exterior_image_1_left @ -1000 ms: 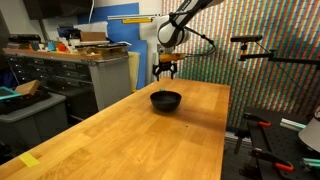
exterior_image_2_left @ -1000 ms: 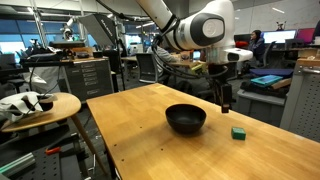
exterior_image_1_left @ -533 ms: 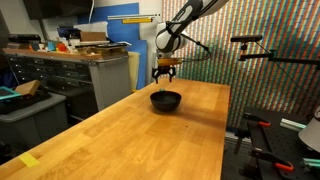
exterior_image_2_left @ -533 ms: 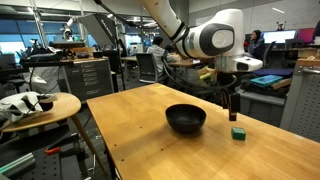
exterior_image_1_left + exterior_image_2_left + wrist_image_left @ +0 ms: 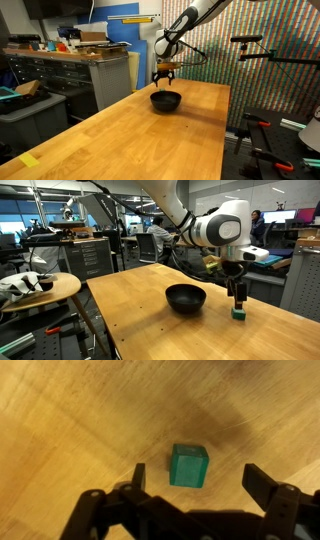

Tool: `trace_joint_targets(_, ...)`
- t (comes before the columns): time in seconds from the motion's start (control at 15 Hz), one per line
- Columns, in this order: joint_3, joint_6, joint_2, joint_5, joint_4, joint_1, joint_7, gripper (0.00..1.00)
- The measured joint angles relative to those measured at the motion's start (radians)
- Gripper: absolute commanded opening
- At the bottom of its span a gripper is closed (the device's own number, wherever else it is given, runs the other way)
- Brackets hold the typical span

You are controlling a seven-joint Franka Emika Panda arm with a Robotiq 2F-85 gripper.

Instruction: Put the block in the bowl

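I need to lower my gripper before I close it on the block. The block is between my fingers, but in an exterior view my fingers stop above the block's top (image 5: 238,312) (image 5: 188,466).
The block is a small green cube (image 5: 188,465) on the wooden table; it also shows in an exterior view (image 5: 239,313), to the right of the bowl. The black bowl (image 5: 186,299) sits on the table near its far end and shows in both exterior views (image 5: 166,100). My gripper (image 5: 198,480) is open and empty, hanging just above the block with a finger on each side of it. In both exterior views the gripper (image 5: 238,298) (image 5: 164,74) points straight down, beside the bowl.
The long wooden table (image 5: 150,135) has edges close to the bowl and block. A round side table (image 5: 40,288) with clutter stands beside it. Cabinets (image 5: 70,75) and a camera tripod (image 5: 250,45) stand around.
The gripper has moved away from the bowl and down, from above the table beside the bowl to right over the green block. The block and bowl have not moved.
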Motion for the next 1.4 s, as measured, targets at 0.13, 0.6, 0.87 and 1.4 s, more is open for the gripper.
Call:
trace_joint_targets(0.13,0.001,-0.005,0.018,0.002,0.02,-0.001,-0.012,1.0)
trace_joint_targets(0.6,0.001,-0.033,0.07,0.009,0.067,-0.007,-0.047,0.68)
trace_joint_targets(0.87,0.002,-0.038,0.091,0.011,0.079,-0.022,-0.063,0.34)
trace_joint_targets(1.4,0.005,-0.056,0.101,0.025,0.116,-0.034,-0.089,0.19)
